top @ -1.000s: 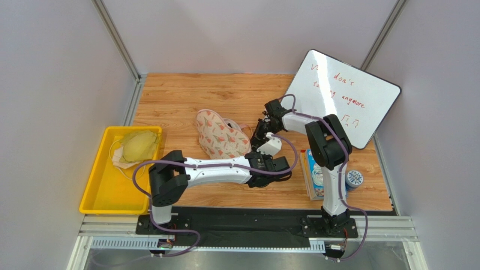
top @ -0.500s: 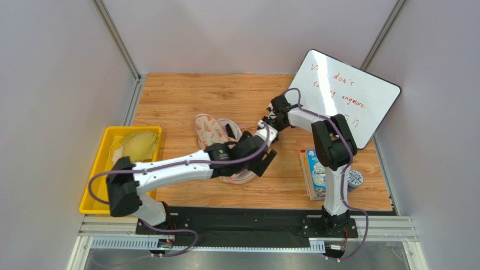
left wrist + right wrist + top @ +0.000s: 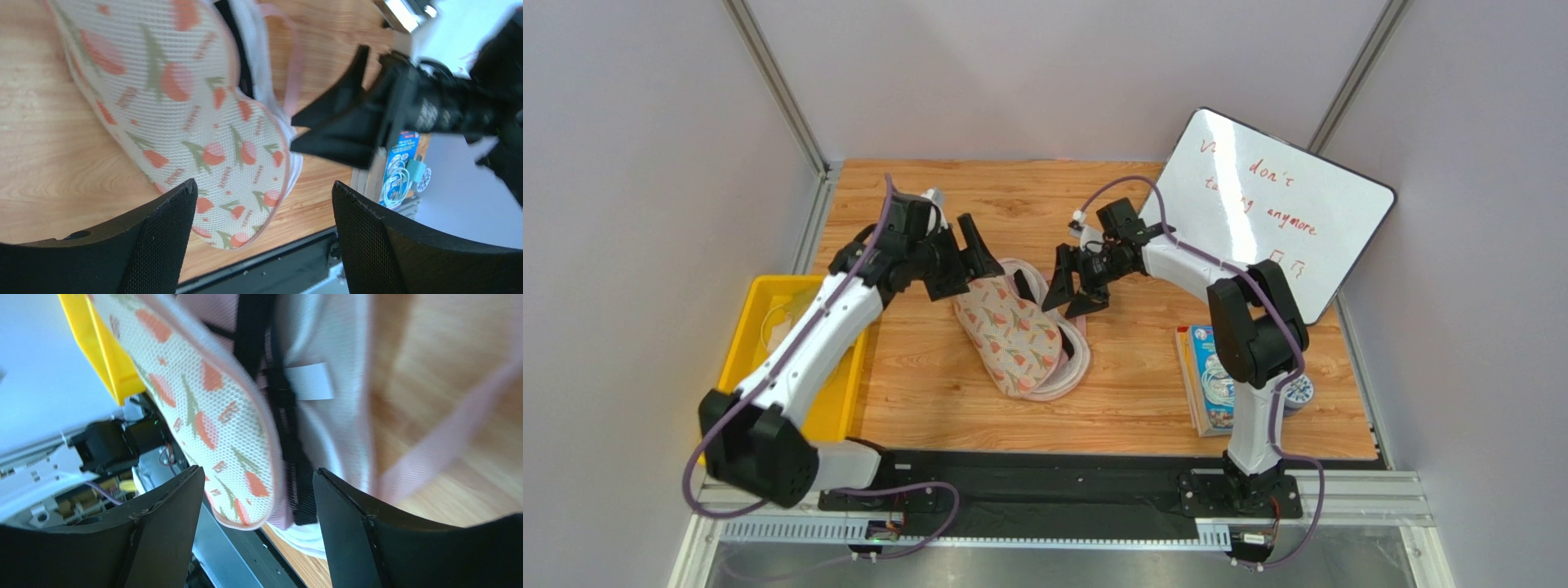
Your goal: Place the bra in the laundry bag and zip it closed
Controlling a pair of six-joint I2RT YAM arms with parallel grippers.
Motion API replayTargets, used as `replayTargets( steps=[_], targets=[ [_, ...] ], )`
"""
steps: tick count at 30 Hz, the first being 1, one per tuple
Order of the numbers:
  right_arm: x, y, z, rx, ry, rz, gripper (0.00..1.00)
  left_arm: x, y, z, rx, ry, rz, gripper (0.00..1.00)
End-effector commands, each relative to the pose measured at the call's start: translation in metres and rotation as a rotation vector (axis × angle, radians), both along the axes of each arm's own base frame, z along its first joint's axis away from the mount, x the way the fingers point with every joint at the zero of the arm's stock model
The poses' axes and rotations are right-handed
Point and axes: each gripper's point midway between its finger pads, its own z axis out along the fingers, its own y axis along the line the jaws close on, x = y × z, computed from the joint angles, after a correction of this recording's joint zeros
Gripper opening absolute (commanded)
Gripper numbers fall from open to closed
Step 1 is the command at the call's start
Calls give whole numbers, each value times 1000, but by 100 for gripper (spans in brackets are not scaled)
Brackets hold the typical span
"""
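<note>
My right gripper is about to pinch the leaf-print lid's free edge beside the gap. The strap will stay free, and this is to close the laundry bag.
The laundry bag lies mid-table, its leaf-print lid folded over the white mesh half. A gap stays along its right edge. In that gap the bra shows as pink padding with a black strap, also a dark sliver from above. My left gripper hovers open over the bag's far-left end, nothing between its fingers. My right gripper hangs open just right of the bag's far end, its jaws apart above the lid's edge and the strap, holding nothing.
A yellow bin with pale yellow garments stands at the left edge. A whiteboard leans at the back right. A blue box and a round tub with a patterned lid lie at the front right.
Both grippers have opened and let go of the bag. My left arm swung from the bag's near right to its far left; my right gripper shifted left. The lid now lies flat over the bag.
</note>
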Motion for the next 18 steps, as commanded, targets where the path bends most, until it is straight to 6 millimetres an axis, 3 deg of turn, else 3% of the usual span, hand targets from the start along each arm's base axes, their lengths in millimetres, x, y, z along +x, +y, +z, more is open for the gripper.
replayTargets(
  steps=[1, 2, 5, 7, 8, 12, 18],
  targets=[
    [-14, 14, 17, 99, -60, 86, 72, 15, 7, -14, -113, 252, 23, 86],
    [-16, 14, 16, 103, -58, 95, 72, 35, 10, -15, -94, 259, 26, 85],
    [-21, 13, 9, 102, -42, 107, 68, 71, 29, -24, -16, 294, 59, 82],
    [-23, 14, 8, 112, -27, 108, 64, 77, 45, -33, 51, 346, 93, 82],
    [-23, 15, 7, 116, -22, 108, 55, 88, 48, -35, 73, 349, 98, 81],
    [-26, 23, 10, 155, 0, 118, 43, 96, 61, -45, 178, 350, 45, 83],
    [-29, 29, 13, 169, 20, 123, 35, 94, 64, -46, 251, 248, -135, 84]
  ],
)
